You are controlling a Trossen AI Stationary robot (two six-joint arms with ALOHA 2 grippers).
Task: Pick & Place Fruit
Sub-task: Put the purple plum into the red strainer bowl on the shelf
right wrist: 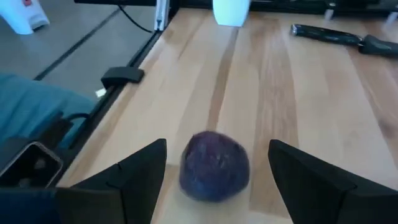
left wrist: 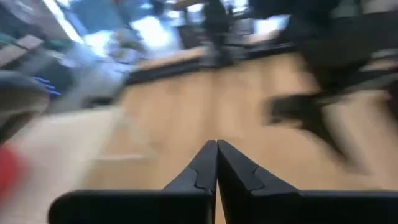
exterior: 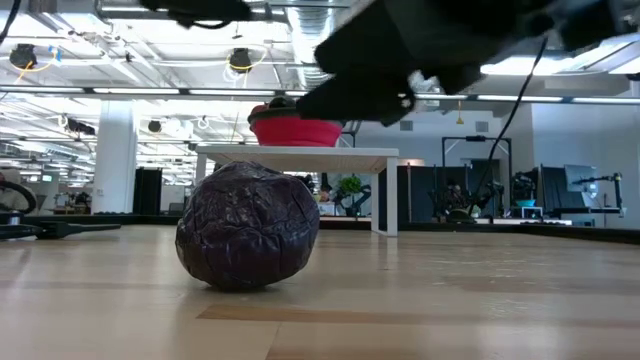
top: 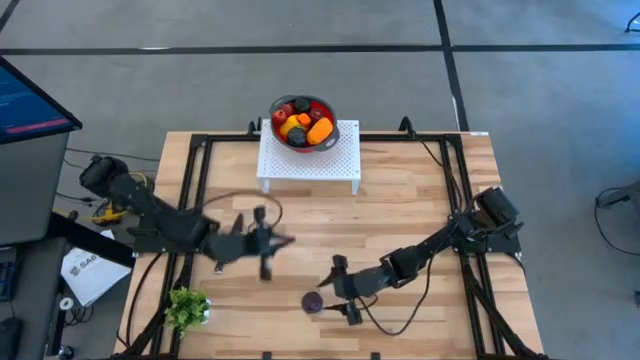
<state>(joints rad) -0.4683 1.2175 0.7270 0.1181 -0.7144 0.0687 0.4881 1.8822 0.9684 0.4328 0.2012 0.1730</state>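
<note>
My right gripper should grab the purple fruit by its rounded sides next, so it can go in the red bowl (top: 302, 122).
A dark maroon-purple fruit (top: 313, 302) (exterior: 248, 226) (right wrist: 214, 165) rests on the wooden table near its near edge. My right gripper (top: 331, 291) (right wrist: 217, 171) is open just above the table, with this fruit just ahead of its fingers. Several more fruits, orange, red, yellow and dark, lie in the red bowl (top: 302, 122) (exterior: 296, 130), which stands on a white perforated stand (top: 309, 155). My left gripper (top: 283, 242) (left wrist: 216, 152) is shut and holds nothing, hovering over the table's middle left.
A leafy green plant sprig (top: 187, 306) stands at the near left corner. A black frame (top: 200, 150) runs along the table's edges. Bare wood lies between the stand and the two grippers. A monitor (top: 25, 100) stands off the table on the left.
</note>
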